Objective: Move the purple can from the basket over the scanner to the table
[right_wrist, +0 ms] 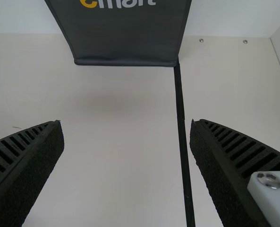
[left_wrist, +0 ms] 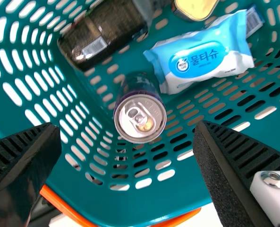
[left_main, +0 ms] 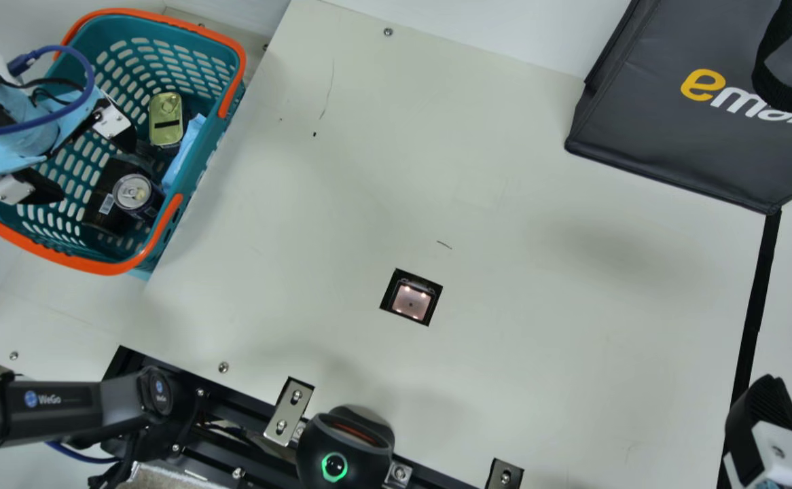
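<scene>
The dark bottle and the wipes pack (left_wrist: 201, 56) crowd the can's base, so the left gripper needs to grab the purple can by its upper end (left_wrist: 140, 117) next.
Over the basket (left_main: 195, 180), my left gripper (left_main: 94, 163) stands open with nothing between its fingers. The purple can (left_main: 139, 197) is upright inside the basket, to the right of those fingers in the main view. In the left wrist view the can's silver top (left_wrist: 140, 118) faces the camera, and the left gripper (left_wrist: 128, 142) has its fingers spread wide apart. The scanner (left_main: 411, 300) is a small lit square set in the table. My right gripper (left_main: 766, 421) is at the main view's lower right; in the right wrist view the right gripper (right_wrist: 127, 137) is open and holds nothing.
Beside the can in the basket lie a dark bottle (left_wrist: 104, 35), a blue-and-white wipes pack (left_wrist: 203, 54) and a yellow-topped tin (left_main: 166, 119). A dark grey bag (left_main: 674, 136) stands at the table's far right. Black tape (left_main: 756, 305) runs down the right side.
</scene>
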Controlling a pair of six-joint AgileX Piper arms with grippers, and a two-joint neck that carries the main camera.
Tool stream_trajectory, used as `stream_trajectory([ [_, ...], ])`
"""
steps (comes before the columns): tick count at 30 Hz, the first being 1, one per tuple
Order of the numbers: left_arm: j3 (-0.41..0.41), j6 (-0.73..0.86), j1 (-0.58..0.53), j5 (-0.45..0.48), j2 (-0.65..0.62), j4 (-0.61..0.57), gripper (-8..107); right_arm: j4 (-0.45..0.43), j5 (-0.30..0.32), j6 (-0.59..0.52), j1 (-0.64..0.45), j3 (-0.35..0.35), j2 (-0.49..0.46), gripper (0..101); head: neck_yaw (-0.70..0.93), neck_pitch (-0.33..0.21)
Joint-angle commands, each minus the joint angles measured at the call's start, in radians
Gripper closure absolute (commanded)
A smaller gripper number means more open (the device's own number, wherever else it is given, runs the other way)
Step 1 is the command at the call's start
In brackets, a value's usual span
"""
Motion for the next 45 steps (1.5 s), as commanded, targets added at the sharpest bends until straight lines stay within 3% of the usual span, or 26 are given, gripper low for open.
stream_trajectory([
  [1,0.008,-0.023,0.0,-0.003,0.001,-0.007,9,0.0,0.0,0.0,0.0,0.0,0.0,6,0.002,-0.03],
  [19,0.118,-0.126,-0.04,-0.118,0.051,-0.018,9,0.0,0.0,0.0,0.0,0.0,0.0,6,0.002,-0.03],
  [45,0.142,-0.242,-0.047,-0.19,0.166,-0.002,9,0.0,0.0,0.0,0.0,0.0,0.0,6,0.002,-0.03],
])
